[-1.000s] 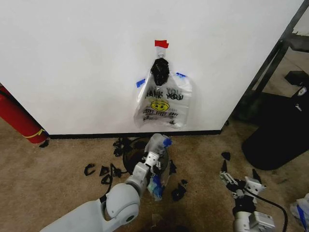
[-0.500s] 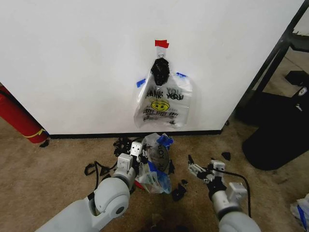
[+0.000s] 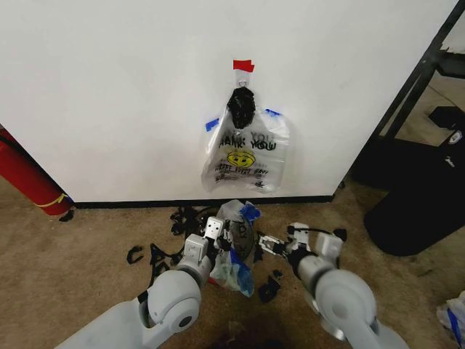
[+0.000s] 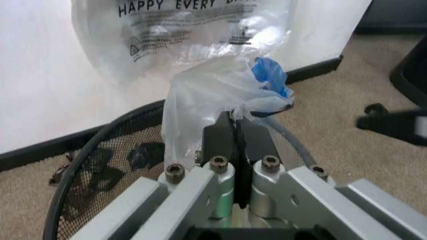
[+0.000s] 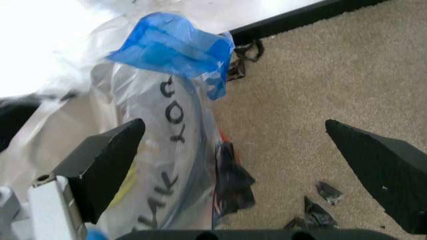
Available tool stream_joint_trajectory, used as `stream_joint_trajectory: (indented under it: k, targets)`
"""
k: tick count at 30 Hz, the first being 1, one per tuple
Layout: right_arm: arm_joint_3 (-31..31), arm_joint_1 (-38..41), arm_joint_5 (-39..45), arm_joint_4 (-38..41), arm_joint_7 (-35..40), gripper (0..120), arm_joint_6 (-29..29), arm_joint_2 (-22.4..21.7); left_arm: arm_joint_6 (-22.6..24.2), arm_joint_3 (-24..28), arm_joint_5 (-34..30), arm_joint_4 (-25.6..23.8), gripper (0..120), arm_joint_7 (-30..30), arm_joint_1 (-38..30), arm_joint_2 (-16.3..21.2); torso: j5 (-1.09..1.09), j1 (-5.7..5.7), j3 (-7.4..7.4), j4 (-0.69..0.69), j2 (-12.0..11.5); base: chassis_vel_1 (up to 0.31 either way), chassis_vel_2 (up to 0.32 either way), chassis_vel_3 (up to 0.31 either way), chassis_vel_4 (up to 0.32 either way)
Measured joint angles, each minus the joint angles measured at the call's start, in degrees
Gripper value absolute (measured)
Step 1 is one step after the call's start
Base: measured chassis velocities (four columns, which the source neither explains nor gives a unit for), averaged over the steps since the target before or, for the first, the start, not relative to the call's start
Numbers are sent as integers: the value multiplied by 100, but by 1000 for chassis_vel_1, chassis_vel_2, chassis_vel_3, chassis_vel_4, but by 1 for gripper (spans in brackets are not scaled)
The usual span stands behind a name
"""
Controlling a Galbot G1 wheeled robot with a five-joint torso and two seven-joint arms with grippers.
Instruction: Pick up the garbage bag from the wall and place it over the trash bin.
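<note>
My right gripper is going to pinch the garbage bag next by its fold over the bin's rim (image 3: pixel 250 237), because the rest of the thin plastic hangs slack.
The garbage bag (image 3: pixel 234 267), thin and clear with blue trim (image 5: pixel 175 46) and black print, hangs crumpled from my left gripper (image 3: pixel 216 230), which is shut on its upper edge (image 4: pixel 227 95). It is held low on the carpet, just in front of the white wall (image 3: pixel 109 87). The trash bin's dark mesh rim (image 4: pixel 93 152) curves right under the bag; in the head view the arm and the bag hide most of the bin. My right gripper (image 3: pixel 266 241) stands open beside the bag, its fingers (image 5: pixel 107 160) spread wide and apart from the plastic.
A bunch of like bags (image 3: pixel 245 154) hangs from a black clip (image 3: pixel 240 106) under red tape (image 3: pixel 243 65). A long red cylinder (image 3: pixel 29 178) leans at the left. Black scraps (image 3: pixel 156 258) litter the carpet. Dark furniture (image 3: pixel 421 196) stands at the right.
My right arm has swung in from the right and now reaches the bag's side with its fingers open. My left gripper, still holding the bag, has shifted slightly over the bin.
</note>
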Motion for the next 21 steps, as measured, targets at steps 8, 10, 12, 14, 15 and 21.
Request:
stream_joint_trajectory:
  k: [8, 10, 12, 14, 15, 21]
  targets:
    - [-488, 792, 1059, -481, 1622, 100, -65, 411, -6, -169, 9, -70, 0, 19, 141, 21, 0, 0, 0, 0, 0, 0, 0, 0, 0]
    - [-565, 892, 1344, -542, 1884, 100, -9, 439, -19, -199, 11, -81, 0, 24, 162, 35, 0, 0, 0, 1, 0, 0, 0, 0, 0]
    - [-593, 917, 1401, -566, 1940, 100, 5, 442, -31, -208, 12, -84, 0, 25, 169, 38, -1, 0, 0, 1, 0, 0, 0, 0, 0]
    - [-664, 975, 1471, -644, 2022, 100, 37, 447, -61, -220, 12, -87, 0, 28, 180, 35, -1, 0, 0, 0, 0, 0, 0, 0, 0]
    - [-709, 1022, 1508, -720, 2063, 100, 53, 469, -77, -223, 12, -87, 0, 32, 186, 25, 0, 0, 0, 0, 0, 0, 0, 0, 0]
    - [-824, 1223, 1609, -1010, 2271, 100, -6, 648, -92, -220, 12, -66, 0, 54, 191, -9, 0, 0, 0, 0, 0, 0, 0, 0, 0]
